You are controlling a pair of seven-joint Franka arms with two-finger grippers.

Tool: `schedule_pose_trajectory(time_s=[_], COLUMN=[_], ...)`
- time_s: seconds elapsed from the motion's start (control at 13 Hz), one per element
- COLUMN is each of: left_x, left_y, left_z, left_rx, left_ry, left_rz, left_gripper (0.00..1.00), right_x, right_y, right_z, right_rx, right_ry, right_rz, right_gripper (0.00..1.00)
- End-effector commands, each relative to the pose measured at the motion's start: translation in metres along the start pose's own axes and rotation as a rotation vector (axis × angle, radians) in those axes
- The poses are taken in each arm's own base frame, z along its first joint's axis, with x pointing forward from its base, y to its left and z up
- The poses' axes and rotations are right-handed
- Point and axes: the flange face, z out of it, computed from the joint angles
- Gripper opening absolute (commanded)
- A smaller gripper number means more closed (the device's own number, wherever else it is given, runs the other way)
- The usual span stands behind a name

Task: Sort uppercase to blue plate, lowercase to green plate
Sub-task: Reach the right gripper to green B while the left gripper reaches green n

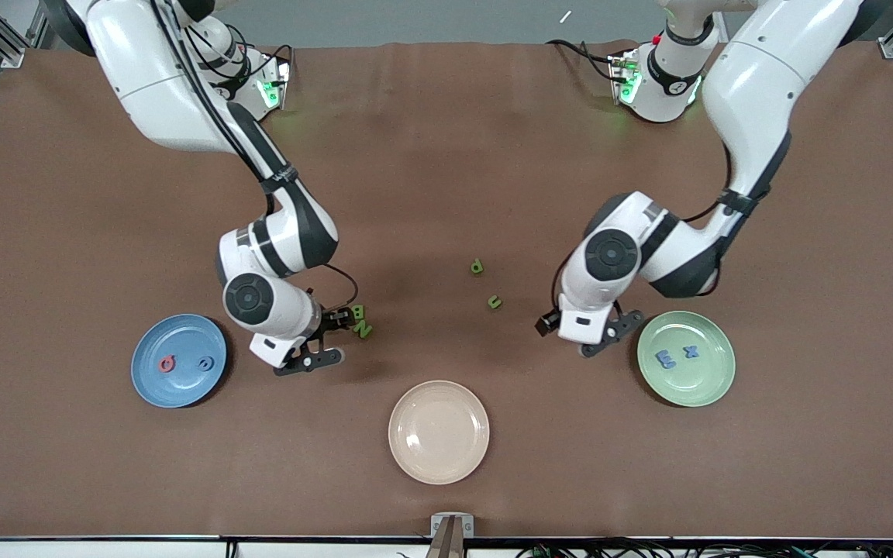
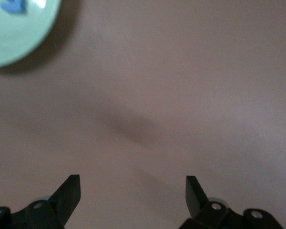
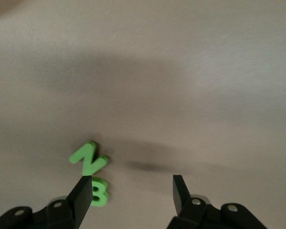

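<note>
I need to grip the green B by its straight spine and rounded bumps with my right gripper next, so that the uppercase B gets sorted to the blue plate (image 1: 179, 387).
The blue plate (image 1: 179, 387) holds a pink-red Q (image 1: 167, 363) and a blue C (image 1: 205, 362). On the green plate (image 1: 685, 387) lie a blue E-shaped letter (image 1: 664, 358) and a blue x (image 1: 692, 351). A green B (image 1: 358, 312) and N (image 1: 363, 328) lie together on the table. My right gripper (image 1: 330, 337) is open beside them, and the B (image 3: 99, 192) sits just inside one fingertip with the N (image 3: 88, 160) past it. A green p (image 1: 477, 266) and u (image 1: 494, 301) lie mid-table. My left gripper (image 1: 611, 333) is open and holds nothing, next to the green plate (image 2: 14, 38).
A cream plate (image 1: 439, 432) sits nearer the front camera, between the two coloured plates. The brown table cover (image 1: 446, 155) stretches bare toward the arms' bases.
</note>
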Motion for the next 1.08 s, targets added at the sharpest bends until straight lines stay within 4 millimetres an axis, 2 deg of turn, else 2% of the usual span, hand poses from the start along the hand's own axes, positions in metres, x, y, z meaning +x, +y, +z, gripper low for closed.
schedule_pose_trajectory(time_s=[0.0,0.15,0.39,0.77,0.85,1.0], left_x=[-0.024,-0.058,-0.081,-0.091,-0.093,-0.094], left_y=[0.015,0.033,0.044,0.055,0.057,0.061], left_z=[0.006,0.02,0.034,0.056,0.066,0.073], left_rx=[-0.02,-0.038,-0.05,-0.084,-0.072,-0.065], left_ry=[-0.003,-0.014,-0.019,-0.022,-0.012,-0.001], left_rz=[-0.058,-0.089,-0.124,-0.138,-0.135,-0.15], left_gripper=[0.92,0.87,0.8,0.73,0.71,0.69], right_x=[-0.018,-0.025,-0.03,-0.028,-0.029,-0.031], right_y=[-0.019,-0.033,-0.044,-0.043,-0.044,-0.042], right_z=[0.017,0.024,0.028,0.03,0.031,0.037], right_rx=[-0.003,-0.008,-0.013,-0.013,-0.013,-0.012], right_ry=[-0.011,-0.021,-0.024,-0.011,-0.009,0.003], right_rz=[0.036,0.072,0.095,0.092,0.091,0.091], right_gripper=[0.76,0.76,0.73,0.61,0.57,0.54])
